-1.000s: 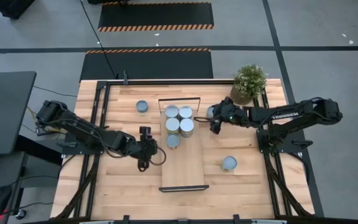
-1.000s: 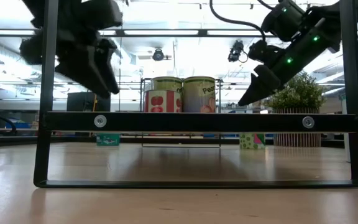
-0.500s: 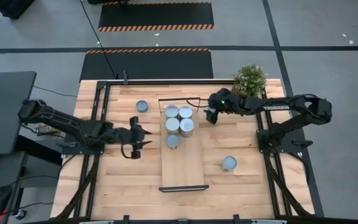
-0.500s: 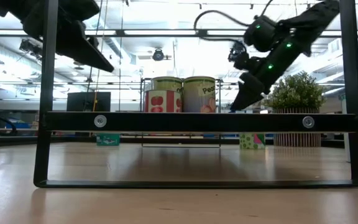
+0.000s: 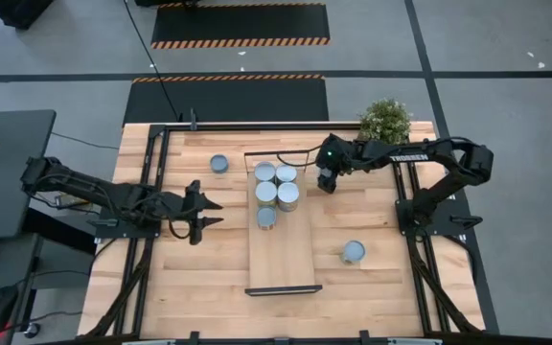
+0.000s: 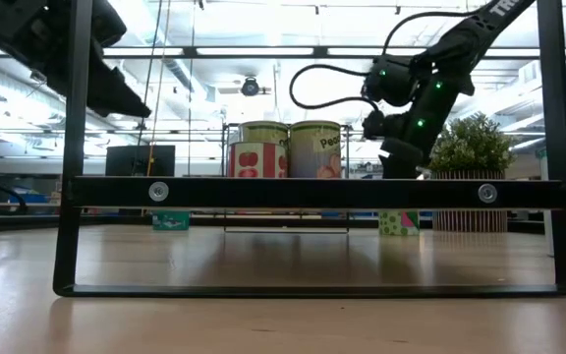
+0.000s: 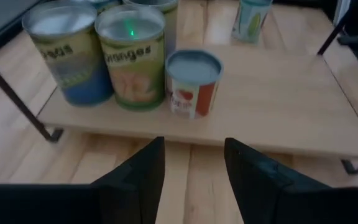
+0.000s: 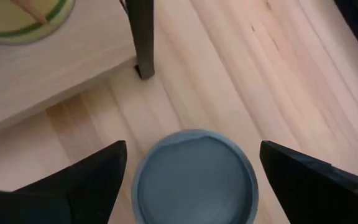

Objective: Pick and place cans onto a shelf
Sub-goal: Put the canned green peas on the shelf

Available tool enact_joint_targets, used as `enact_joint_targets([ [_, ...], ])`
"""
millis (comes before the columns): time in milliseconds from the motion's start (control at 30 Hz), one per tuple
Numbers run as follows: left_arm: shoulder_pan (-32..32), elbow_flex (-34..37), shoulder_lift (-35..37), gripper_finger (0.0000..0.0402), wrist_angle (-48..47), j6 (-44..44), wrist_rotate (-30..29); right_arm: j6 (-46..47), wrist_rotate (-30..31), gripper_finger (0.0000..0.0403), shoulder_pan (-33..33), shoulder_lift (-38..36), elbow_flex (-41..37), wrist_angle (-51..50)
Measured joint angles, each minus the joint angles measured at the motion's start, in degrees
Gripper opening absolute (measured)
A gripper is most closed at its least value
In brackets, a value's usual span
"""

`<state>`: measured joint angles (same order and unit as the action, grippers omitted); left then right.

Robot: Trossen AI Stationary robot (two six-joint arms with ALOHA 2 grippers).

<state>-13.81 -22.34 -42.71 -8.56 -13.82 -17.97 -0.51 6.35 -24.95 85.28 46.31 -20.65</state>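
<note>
I should next shelve another can, my right gripper open over its grey-blue top (image 8: 194, 180).
The light-wood shelf (image 5: 284, 259) lies in the middle of the table, with several cans (image 5: 277, 192) standing upright on its far half. Three more cans stand on the tabletop, one at the far left (image 5: 219, 164), one at the near right (image 5: 354, 251) and one under my right gripper. My right gripper (image 5: 326, 182) points down by the shelf's far right corner. It is open, with one finger on each side of a can's grey-blue top (image 8: 194, 177), and gaps show on both sides. My left gripper (image 5: 209, 213) is open and empty to the left of the shelf, facing the shelf's cans (image 7: 132, 56).
A potted plant (image 5: 384, 122) stands at the table's far right corner, just behind my right arm. The shelf's black frame leg (image 8: 140, 37) stands close to the can under my right gripper. Bare tabletop (image 5: 372, 287) lies to the near side of both arms.
My left gripper has drawn back from the shelf toward the table's left edge. My right gripper has tipped from a slant to point down and has come down over the can by the shelf's far right corner.
</note>
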Motion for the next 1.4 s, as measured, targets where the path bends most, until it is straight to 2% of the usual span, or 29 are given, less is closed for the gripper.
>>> enact_joint_targets([
  [200,0.0,0.8,0.0,0.0172,1.2,-2.0,0.1,1.2,0.0,0.0363,-0.5,0.2,0.0,-2.2],
  [433,-0.4,0.8,0.0,0.0172,1.2,-6.2,1.9,0.9,-0.3,0.0346,-0.7,3.2,-1.7,0.3],
  [633,-0.4,0.8,0.0,0.0172,1.0,-6.1,1.7,0.8,-0.3,0.0344,-0.5,4.0,-3.2,2.6],
  [867,-0.2,0.8,0.0,0.0172,1.1,-6.0,1.2,0.8,-0.3,0.0298,-0.5,3.9,-3.5,2.7],
  [1033,-0.2,0.8,0.0,0.0172,1.1,-6.1,1.1,1.0,-0.3,0.0292,-0.4,3.9,-3.5,2.6],
  [1200,-0.2,0.8,0.0,0.0172,1.1,-6.1,1.1,2.3,1.9,0.0292,1.8,2.7,-3.5,1.6],
  [1400,-0.2,0.8,0.0,0.0172,1.1,-6.1,1.1,4.2,5.5,0.0292,6.8,-2.5,-3.5,-0.7],
])
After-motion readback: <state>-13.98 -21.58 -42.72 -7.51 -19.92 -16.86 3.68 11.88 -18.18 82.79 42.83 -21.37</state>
